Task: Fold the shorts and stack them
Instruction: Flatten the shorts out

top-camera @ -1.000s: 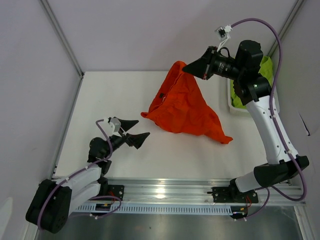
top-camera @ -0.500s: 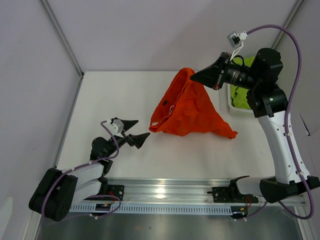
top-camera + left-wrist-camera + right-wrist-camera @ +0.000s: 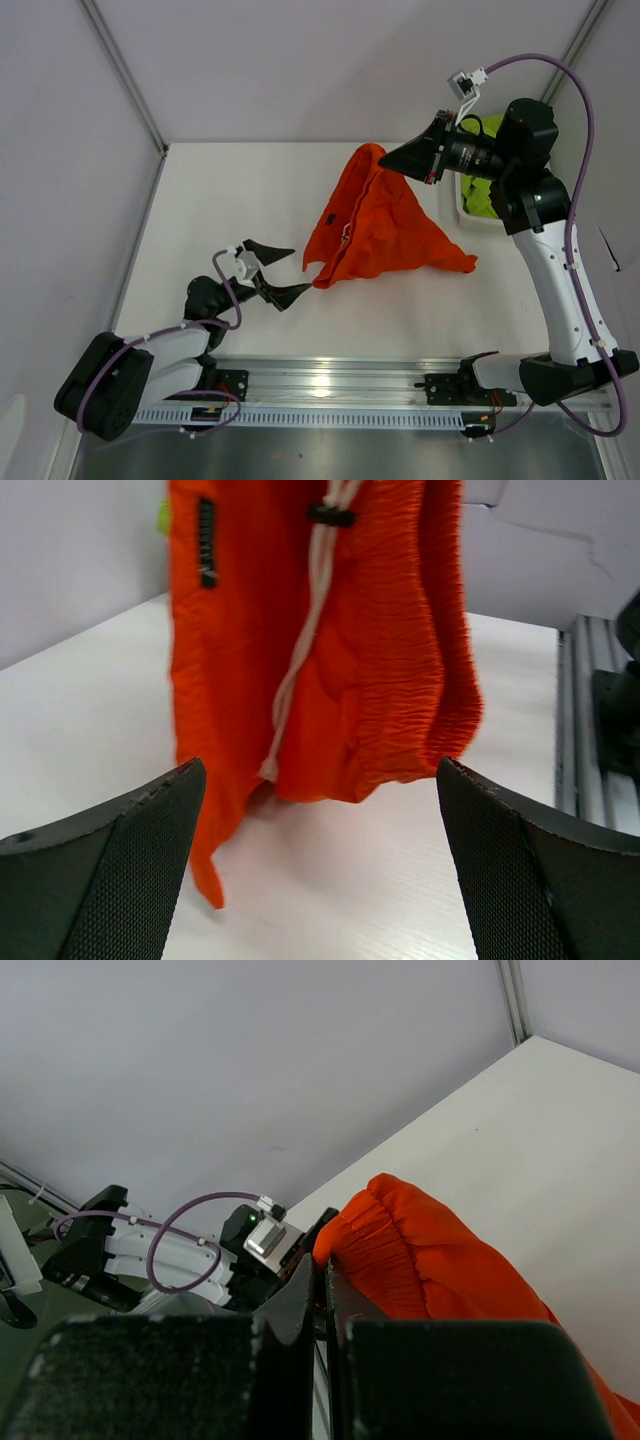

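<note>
The left gripper will next grab the waistband's loose end (image 3: 322,279), opposite the right gripper, so that it can spread the orange-red shorts (image 3: 380,220) flat for folding.
The orange-red shorts (image 3: 380,220) hang from my right gripper (image 3: 383,157), which is shut on their waistband (image 3: 375,1225) and holds it high above the table. Their lower edge trails on the table. My left gripper (image 3: 283,270) is open and empty, low over the table just left of the hanging shorts. In the left wrist view the shorts (image 3: 310,630) hang in front of the open fingers, white drawstring (image 3: 300,650) showing. The lime green shorts (image 3: 482,190) lie in the white basket (image 3: 463,205) at the far right, partly hidden by my right arm.
The white table (image 3: 230,190) has a grey wall behind it and a metal rail (image 3: 330,375) along its near edge. The basket stands at the table's right edge.
My right gripper has lifted the orange-red shorts and carried them right, then slightly back left. The hanging cloth has drawn in narrower. My left gripper has moved right toward the shorts' lower edge.
</note>
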Controlling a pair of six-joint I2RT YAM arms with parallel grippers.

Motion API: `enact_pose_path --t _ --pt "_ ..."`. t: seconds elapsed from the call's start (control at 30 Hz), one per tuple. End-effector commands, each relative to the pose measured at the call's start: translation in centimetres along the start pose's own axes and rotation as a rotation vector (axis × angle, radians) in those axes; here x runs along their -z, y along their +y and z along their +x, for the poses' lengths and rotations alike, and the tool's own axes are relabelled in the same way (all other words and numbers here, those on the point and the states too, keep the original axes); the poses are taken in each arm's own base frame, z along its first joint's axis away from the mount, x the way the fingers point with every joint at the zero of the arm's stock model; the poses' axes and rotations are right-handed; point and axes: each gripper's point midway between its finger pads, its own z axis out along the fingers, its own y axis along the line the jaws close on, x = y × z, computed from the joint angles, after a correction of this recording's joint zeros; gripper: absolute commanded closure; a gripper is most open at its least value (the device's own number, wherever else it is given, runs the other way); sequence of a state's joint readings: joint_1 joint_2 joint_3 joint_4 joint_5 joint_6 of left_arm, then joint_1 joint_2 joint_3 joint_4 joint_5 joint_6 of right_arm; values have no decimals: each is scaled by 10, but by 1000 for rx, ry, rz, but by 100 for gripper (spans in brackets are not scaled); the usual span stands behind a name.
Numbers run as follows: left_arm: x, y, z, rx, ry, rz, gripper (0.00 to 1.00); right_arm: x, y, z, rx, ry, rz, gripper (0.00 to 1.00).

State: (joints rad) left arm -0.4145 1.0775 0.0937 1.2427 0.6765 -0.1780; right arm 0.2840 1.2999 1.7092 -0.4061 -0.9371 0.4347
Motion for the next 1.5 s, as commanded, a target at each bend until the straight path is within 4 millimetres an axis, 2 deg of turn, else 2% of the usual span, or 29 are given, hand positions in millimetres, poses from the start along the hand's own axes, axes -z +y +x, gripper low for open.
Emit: enact_pose_path --t 0.0,0.03,0.23,0.33,0.43,0.63,0.83,0.9,0.93,1.0,1.03,1.07,1.13,1.17,1.2,1.33,1.37,1.4,1.47 --pt "-7 -26 -17 -116 -45 145 3 1 11 -10 37 -24 -44 100" --pt "-12 -29 -20 -136 -48 165 3 1 11 -10 33 -23 -45 100" --pt "-25 -43 -5 -164 17 223 4 1 12 -9 30 -20 -53 100" --pt "-34 -39 8 -174 80 194 8 1 14 -9 34 -20 -56 100" --pt "-41 -31 11 -174 103 166 13 0 16 -9 32 -19 -61 100" --pt "-40 -20 11 -187 109 99 19 -1 15 -9 29 -18 -61 100" --pt "-36 -7 18 -194 154 20 34 -3 12 -9 23 -17 -60 100" --pt "-36 -3 16 -199 149 -3 39 -4 12 -8 19 -15 -59 100" --pt "-36 -2 14 -199 143 -7 49 -4 11 -8 19 -17 -56 100" --pt "-38 0 11 -192 140 -15 63 -4 11 -8 17 -15 -57 100" --pt "-40 1 10 -186 141 -20 77 -5 10 -7 14 -14 -55 100" --pt "-43 0 5 -184 134 -13 83 -5 9 -7 12 -15 -52 100" --pt "-45 -1 6 -157 150 -4 89 -7 7 -6 7 -14 -48 100" --pt "-50 -2 -3 -155 133 5 91 -7 5 -6 3 -15 -43 100" --pt "-51 -3 -6 -154 123 11 99 -8 4 -6 2 -15 -40 100" --pt "-56 -4 -26 -124 90 3 100 -11 -11 -12 -20 -41 12 100" --pt "-55 3 -24 -94 113 -41 100 -11 -18 -17 -27 -60 35 100" --pt "-60 8 -39 -78 96 -71 100 -14 -33 -22 -44 -83 83 100" --pt "-59 19 -48 -15 105 -159 100 -13 -48 -37 -65 -131 132 100"
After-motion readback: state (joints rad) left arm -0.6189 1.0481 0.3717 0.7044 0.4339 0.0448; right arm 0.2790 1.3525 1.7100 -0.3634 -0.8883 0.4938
